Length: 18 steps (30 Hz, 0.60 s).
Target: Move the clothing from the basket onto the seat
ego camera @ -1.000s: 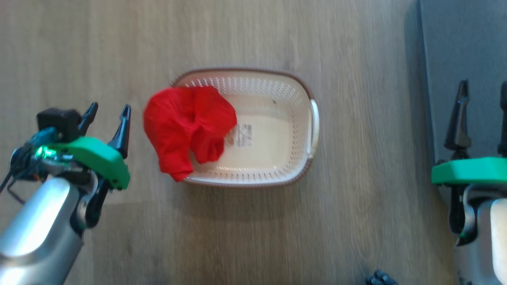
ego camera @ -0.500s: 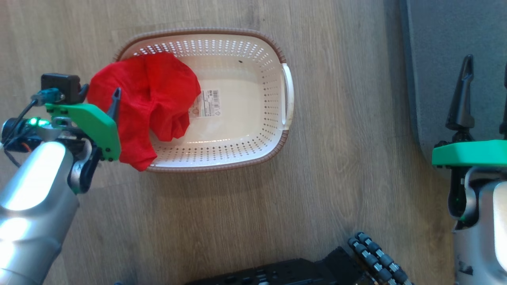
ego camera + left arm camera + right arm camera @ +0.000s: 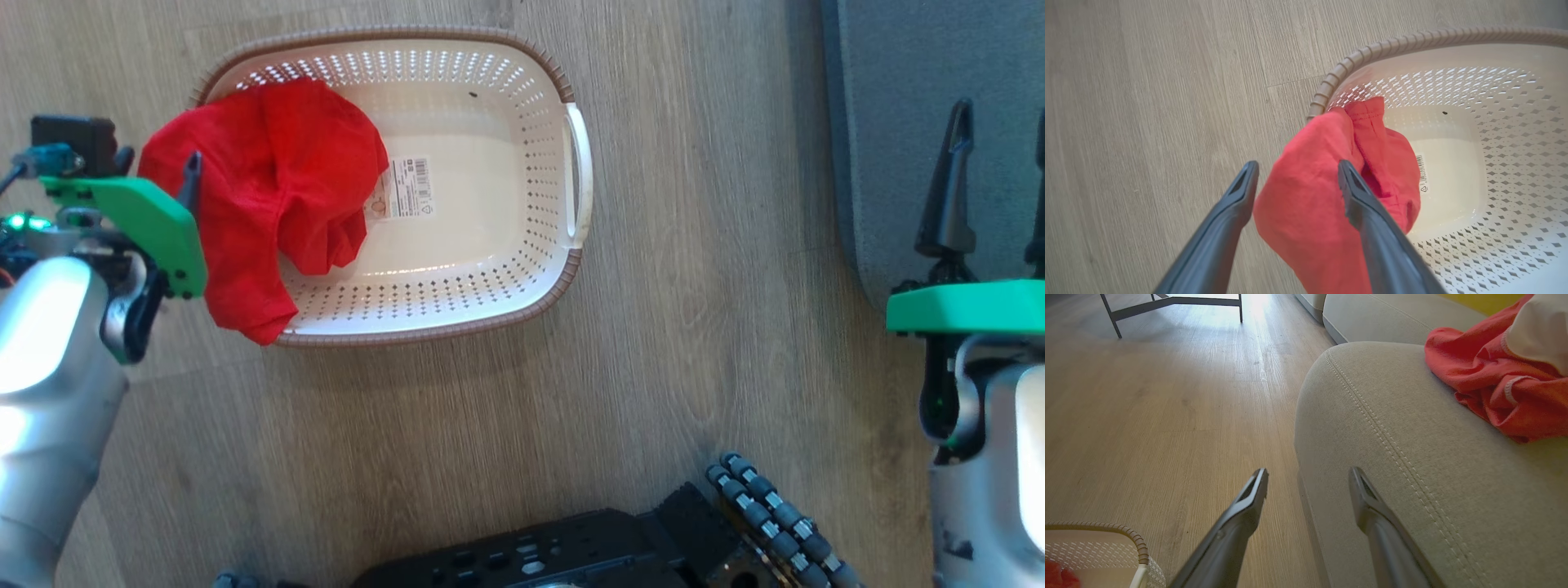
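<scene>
Next, my left gripper grabs the plain red garment by its fold draped over the basket's rim (image 3: 220,201) to lift it out of the basket for the seat (image 3: 898,98).
The plain red garment (image 3: 261,188) hangs over the left rim of the cream basket (image 3: 490,269), partly inside and partly outside it. My left gripper (image 3: 159,155) is open just above the garment's outer edge. In the left wrist view its two fingers (image 3: 1245,183) straddle the garment (image 3: 1310,196), apart from the cloth. My right gripper (image 3: 1002,114) is open and holds nothing; it hovers over the grey seat (image 3: 898,98) at its rounded corner (image 3: 1412,457). The red garment with white parts (image 3: 1502,375) lies on the seat.
The basket stands on a wooden floor (image 3: 694,327) to the left of the seat. My black base with its roller wheel (image 3: 767,514) fills the bottom edge. Dark metal table legs (image 3: 1175,301) and another cushion (image 3: 1392,314) stand farther off.
The head camera has tilted, bringing my base into the picture. My left gripper, which was beside the red garment and clear of it, now stands over its outer edge. The right gripper keeps its place.
</scene>
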Tool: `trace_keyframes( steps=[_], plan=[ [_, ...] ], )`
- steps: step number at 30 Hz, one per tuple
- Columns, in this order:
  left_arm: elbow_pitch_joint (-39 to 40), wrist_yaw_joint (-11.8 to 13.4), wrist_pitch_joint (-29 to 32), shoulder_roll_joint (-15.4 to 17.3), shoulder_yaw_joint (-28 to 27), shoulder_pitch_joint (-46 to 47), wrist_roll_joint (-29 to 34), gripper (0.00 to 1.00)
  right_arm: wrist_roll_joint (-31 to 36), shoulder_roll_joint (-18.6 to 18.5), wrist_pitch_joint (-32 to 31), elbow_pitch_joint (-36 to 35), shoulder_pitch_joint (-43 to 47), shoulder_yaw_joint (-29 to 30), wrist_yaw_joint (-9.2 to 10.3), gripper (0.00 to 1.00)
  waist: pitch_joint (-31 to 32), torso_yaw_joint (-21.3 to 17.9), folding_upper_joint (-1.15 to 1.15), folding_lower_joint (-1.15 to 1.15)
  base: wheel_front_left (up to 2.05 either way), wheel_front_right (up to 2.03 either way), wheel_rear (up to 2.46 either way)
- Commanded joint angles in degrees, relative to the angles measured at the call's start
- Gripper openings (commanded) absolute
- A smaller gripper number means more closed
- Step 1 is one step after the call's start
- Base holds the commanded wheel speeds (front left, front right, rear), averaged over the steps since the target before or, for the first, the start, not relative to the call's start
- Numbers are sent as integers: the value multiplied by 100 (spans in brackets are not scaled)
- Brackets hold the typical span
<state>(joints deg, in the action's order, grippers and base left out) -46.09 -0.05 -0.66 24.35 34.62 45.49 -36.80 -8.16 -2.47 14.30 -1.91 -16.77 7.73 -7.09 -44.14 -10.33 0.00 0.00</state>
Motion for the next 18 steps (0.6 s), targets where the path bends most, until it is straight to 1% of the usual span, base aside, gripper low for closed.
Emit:
trace_keyframes(
  steps=[1,10,18],
  plan=[
    [20,-22,-51,244,-176,106,7,100,-28,-41,69,-196,31,-99,-40,100,-41,-5,0,0,0,0,0],
    [-277,-125,-84,213,-175,346,-49,100,-30,-41,70,-195,-17,-117,-40,100,-150,-9,0,0,0,0,0],
    [-411,-300,-127,168,-182,439,-163,100,-39,-41,70,-184,-49,-124,-40,100,-204,-12,0,0,0,0,0]
  ],
)
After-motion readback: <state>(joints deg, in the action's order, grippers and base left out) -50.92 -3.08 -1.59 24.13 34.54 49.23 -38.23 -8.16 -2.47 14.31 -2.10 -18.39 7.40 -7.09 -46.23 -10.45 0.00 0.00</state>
